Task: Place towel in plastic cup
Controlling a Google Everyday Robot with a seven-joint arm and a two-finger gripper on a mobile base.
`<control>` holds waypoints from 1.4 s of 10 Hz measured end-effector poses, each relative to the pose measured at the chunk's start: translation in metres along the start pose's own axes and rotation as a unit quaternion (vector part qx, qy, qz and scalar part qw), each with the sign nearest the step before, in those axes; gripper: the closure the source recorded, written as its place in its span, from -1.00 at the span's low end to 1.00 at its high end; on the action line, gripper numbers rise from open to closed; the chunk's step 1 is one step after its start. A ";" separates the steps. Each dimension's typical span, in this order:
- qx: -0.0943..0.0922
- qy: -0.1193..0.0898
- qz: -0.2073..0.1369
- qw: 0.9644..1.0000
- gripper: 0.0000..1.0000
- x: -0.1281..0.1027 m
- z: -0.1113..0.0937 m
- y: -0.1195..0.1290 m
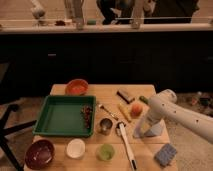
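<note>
My gripper is going to place the towel in the plastic cup (105,151), so next it takes hold of the towel near its middle (140,132).
The towel (155,131), a pale blue-grey cloth, lies on the right side of the wooden table (112,91). My white arm reaches in from the right and bends down. My gripper (141,131) stands open, pointing down at the towel's left edge and hiding part of it. The plastic cup (105,151), light green and short, stands near the table's front edge, left of and nearer than the gripper, with nothing visible inside it.
A white-handled utensil (126,142) lies between cup and towel. A metal cup (105,126), a white bowl (76,148), a maroon bowl (40,152) and a green tray (62,116) sit to the left. A blue sponge (165,154) is at front right, an orange fruit (136,109) behind the gripper.
</note>
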 end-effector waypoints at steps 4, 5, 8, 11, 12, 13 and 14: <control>-0.003 -0.019 0.009 1.000 -0.60 0.009 0.000 0.002; -0.005 -0.025 0.010 1.000 -0.60 0.011 -0.001 0.002; -0.014 -0.033 0.013 0.999 -0.60 0.016 0.002 0.001; -0.023 -0.032 0.008 0.999 -0.60 0.016 0.008 0.001; -0.026 -0.029 0.008 0.999 -0.60 0.017 0.011 0.001; -0.030 -0.026 0.007 0.999 -0.60 0.019 0.015 0.001; -0.034 -0.026 0.007 0.999 -0.57 0.019 0.017 0.001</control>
